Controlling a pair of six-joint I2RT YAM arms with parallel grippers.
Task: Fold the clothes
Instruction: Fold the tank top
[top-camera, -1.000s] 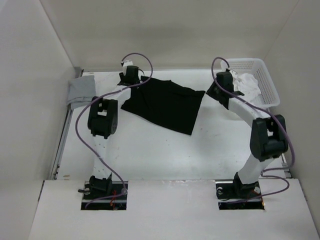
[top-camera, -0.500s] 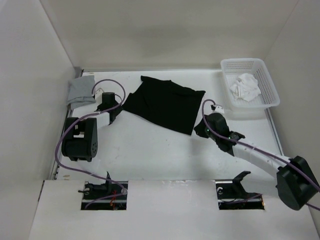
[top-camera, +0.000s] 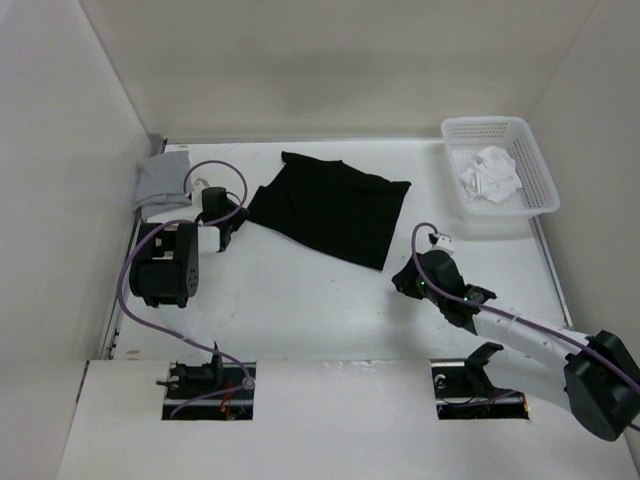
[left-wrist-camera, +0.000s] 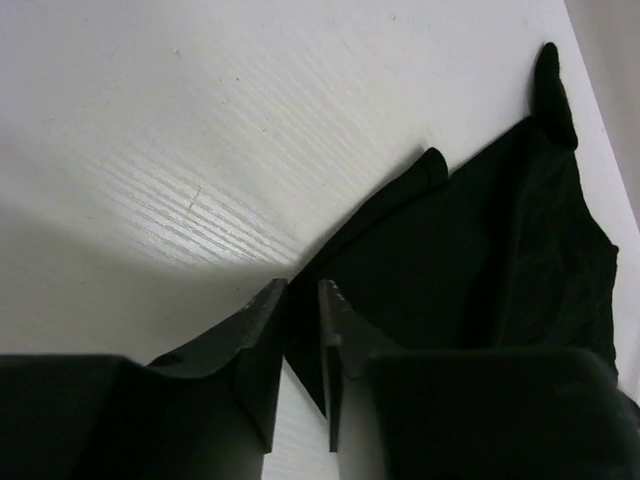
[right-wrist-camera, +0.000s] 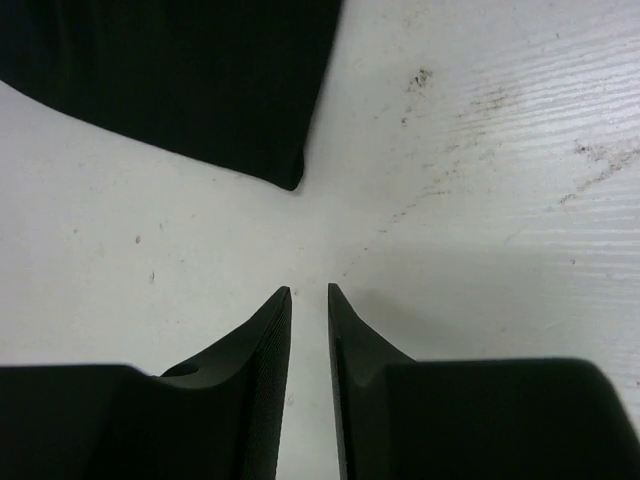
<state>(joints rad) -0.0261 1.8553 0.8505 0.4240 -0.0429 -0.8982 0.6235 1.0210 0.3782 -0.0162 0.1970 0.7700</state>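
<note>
My right gripper grips the black garment's near corner (top-camera: 379, 266) (right-wrist-camera: 289, 178) next, opposite the corner at my left gripper, to spread the garment for folding.
The clothes (top-camera: 330, 205) are one black garment lying flat on the white table at the back centre. My left gripper (top-camera: 226, 238) is low at its left corner. In the left wrist view the jaws (left-wrist-camera: 300, 290) stand a narrow gap apart, with the garment's corner (left-wrist-camera: 480, 260) lying in that gap. My right gripper (top-camera: 402, 281) hovers just right of and nearer than the garment's near right corner. In the right wrist view its jaws (right-wrist-camera: 309, 290) are slightly apart over bare table with nothing between them, the garment's corner (right-wrist-camera: 180, 80) a short way ahead.
A white basket (top-camera: 487, 123) at the back right holds a white cloth (top-camera: 490, 170). A small grey cloth (top-camera: 160, 180) lies at the back left by the wall. White walls enclose the table on three sides.
Both arms have pulled back from the garment's far corners. The left gripper dropped to the left corner and narrowed. The right arm swung to the near right, off the garment.
</note>
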